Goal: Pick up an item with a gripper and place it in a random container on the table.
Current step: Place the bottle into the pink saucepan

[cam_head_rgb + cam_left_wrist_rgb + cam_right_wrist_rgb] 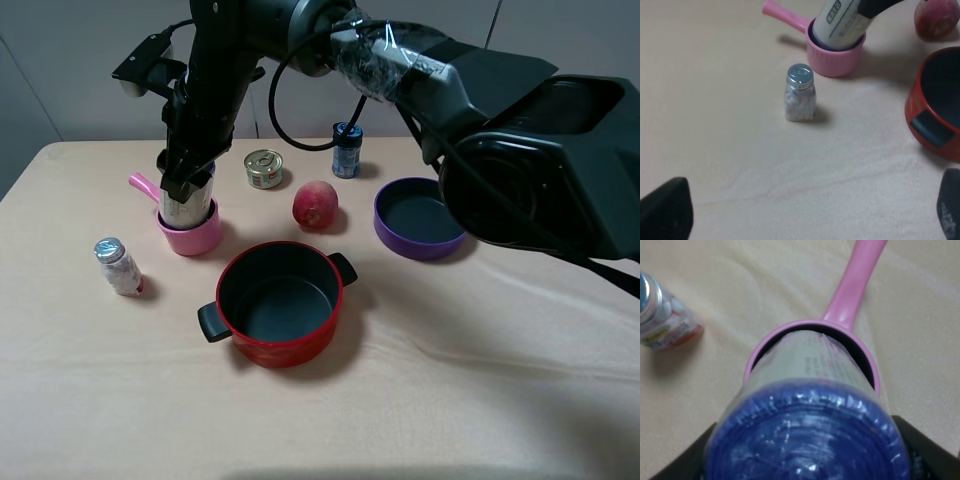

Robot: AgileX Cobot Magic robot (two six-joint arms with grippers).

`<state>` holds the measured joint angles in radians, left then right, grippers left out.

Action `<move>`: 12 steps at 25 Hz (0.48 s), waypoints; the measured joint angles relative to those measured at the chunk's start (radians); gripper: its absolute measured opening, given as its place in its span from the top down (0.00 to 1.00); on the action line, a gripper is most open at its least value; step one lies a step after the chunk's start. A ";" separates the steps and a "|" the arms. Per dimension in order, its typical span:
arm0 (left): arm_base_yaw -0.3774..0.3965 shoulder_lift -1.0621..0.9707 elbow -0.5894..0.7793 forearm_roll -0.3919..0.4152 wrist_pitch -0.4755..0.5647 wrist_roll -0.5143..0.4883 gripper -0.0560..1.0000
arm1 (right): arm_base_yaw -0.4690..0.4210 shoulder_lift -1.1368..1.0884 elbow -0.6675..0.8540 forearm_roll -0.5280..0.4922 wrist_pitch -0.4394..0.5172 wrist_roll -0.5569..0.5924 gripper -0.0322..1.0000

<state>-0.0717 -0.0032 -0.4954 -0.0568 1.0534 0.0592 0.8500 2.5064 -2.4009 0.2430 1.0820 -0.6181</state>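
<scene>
My right gripper holds the canister with its bottom inside the pink saucepan's rim. I need to open my right gripper, and the canister would stand there.
The cream-white canister (186, 207) with a printed label stands slightly tilted with its base inside the small pink saucepan (193, 238). My right gripper (186, 172) reaches across to the left and is shut on the canister's top. In the right wrist view the shiny purple top (807, 440) fills the space between the fingers, with the saucepan rim (762, 345) below. The left wrist view shows the canister (840, 22) in the saucepan (836, 64). My left gripper (805, 212) is open and empty, fairly high over bare table.
A small foil-capped white bottle (118, 266) stands left of a red two-handled pot (280, 300). A purple pan (418, 218), a red fruit (316, 204), a tin can (264, 168) and a dark blue-lidded jar (347, 150) lie further back.
</scene>
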 joint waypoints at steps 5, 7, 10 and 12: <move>0.000 0.000 0.000 0.000 0.000 0.000 0.01 | 0.000 0.000 0.000 0.000 0.000 0.000 0.52; 0.000 0.000 0.000 0.000 0.000 0.000 0.01 | 0.000 0.000 0.000 0.000 0.000 0.000 0.52; 0.000 0.000 0.000 0.000 0.000 0.000 0.01 | 0.000 0.000 0.000 0.000 0.000 0.000 0.52; 0.000 0.000 0.000 0.000 0.000 0.000 0.01 | 0.000 0.000 0.000 0.000 0.000 0.000 0.52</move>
<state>-0.0717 -0.0032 -0.4954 -0.0568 1.0534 0.0592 0.8500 2.5064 -2.4009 0.2430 1.0820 -0.6181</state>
